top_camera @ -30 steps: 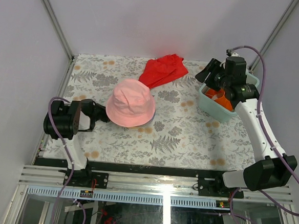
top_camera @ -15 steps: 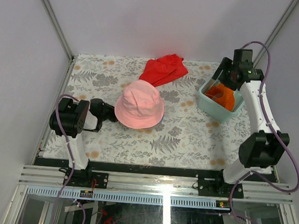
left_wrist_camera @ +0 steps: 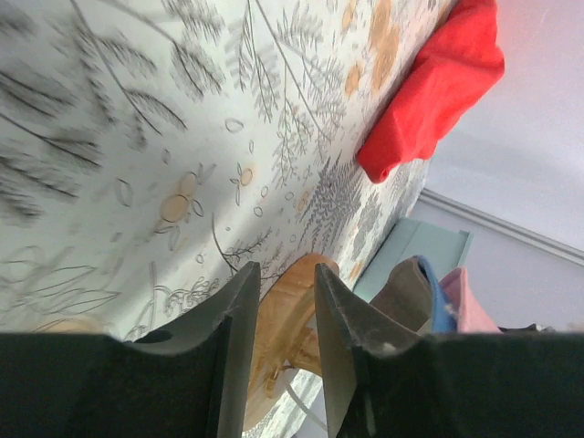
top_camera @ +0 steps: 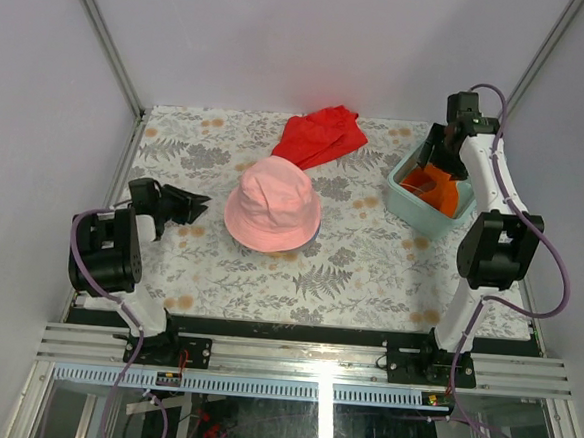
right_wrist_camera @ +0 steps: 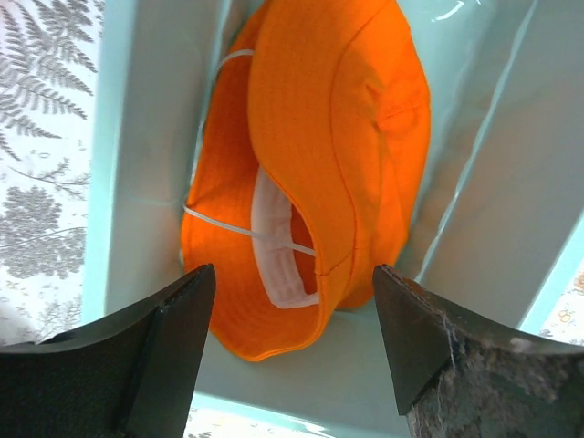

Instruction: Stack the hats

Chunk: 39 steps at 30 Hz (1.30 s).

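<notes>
Next, my right gripper grabs the orange hat by the edge of its brim, which leaves the hat's opening free to stack over the pink hat (top_camera: 273,206).
The pink hat (top_camera: 273,206) sits crown up in the middle of the table. In the left wrist view its pink brim (left_wrist_camera: 467,301) lies over a blue brim (left_wrist_camera: 438,299) and a grey brim (left_wrist_camera: 401,297), on a tan hat brim. My left gripper (top_camera: 188,204) is to the left of this stack, apart from it, jaws a little open and empty (left_wrist_camera: 285,267). The orange hat (right_wrist_camera: 310,173) lies crumpled on its side in a teal bin (top_camera: 406,199). My right gripper (top_camera: 439,159) hangs just above it, wide open and empty (right_wrist_camera: 292,274).
A flat red cloth (top_camera: 320,136) lies at the back of the table, behind the pink hat, and shows in the left wrist view (left_wrist_camera: 438,82). The teal bin's walls (right_wrist_camera: 146,164) close in around the orange hat. Frame posts stand at the back corners.
The pink hat shifted a little to the right, then my left gripper let go of its brim and drew back left. My right gripper swung over the bin, above the orange hat.
</notes>
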Available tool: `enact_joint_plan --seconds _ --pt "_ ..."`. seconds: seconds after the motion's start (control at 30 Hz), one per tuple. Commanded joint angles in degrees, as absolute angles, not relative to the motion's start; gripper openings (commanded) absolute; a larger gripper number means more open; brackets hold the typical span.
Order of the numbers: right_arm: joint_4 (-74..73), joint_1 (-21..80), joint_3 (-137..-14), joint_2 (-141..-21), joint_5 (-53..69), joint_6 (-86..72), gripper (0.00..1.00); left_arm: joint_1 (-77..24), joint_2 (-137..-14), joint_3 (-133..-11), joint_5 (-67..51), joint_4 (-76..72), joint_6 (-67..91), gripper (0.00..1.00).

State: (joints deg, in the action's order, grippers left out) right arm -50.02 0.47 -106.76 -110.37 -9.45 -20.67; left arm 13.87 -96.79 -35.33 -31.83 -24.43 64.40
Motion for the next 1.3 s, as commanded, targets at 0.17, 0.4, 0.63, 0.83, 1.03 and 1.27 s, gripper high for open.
enact_joint_plan --seconds 0.17,0.4,0.63,0.83,1.03,1.27 --pt "-49.3 0.62 -100.94 -111.07 -15.7 -16.83 0.73 16.47 -89.41 -41.75 -34.82 -15.79 62.33 0.33" --pt "-46.21 0.61 -97.54 -111.34 -15.75 -18.33 0.01 16.14 -81.31 -52.69 -34.49 -10.09 62.65 0.34" --pt "-43.3 1.97 -104.1 -97.57 -15.57 -21.79 0.0 12.93 -79.43 -75.7 -31.17 3.46 58.01 0.37" --pt "-45.81 2.44 -118.75 -96.44 -9.87 -26.41 0.0 0.8 -86.12 -92.86 -30.88 7.01 52.7 0.41" --pt "-49.47 3.21 -129.8 -99.45 -3.67 -29.19 0.0 -14.23 -94.32 -104.54 -33.19 9.24 43.37 0.41" --pt "-47.49 5.4 -129.68 -99.85 4.31 -30.8 0.0 -24.25 -102.86 -118.89 -30.09 17.61 38.57 0.43"
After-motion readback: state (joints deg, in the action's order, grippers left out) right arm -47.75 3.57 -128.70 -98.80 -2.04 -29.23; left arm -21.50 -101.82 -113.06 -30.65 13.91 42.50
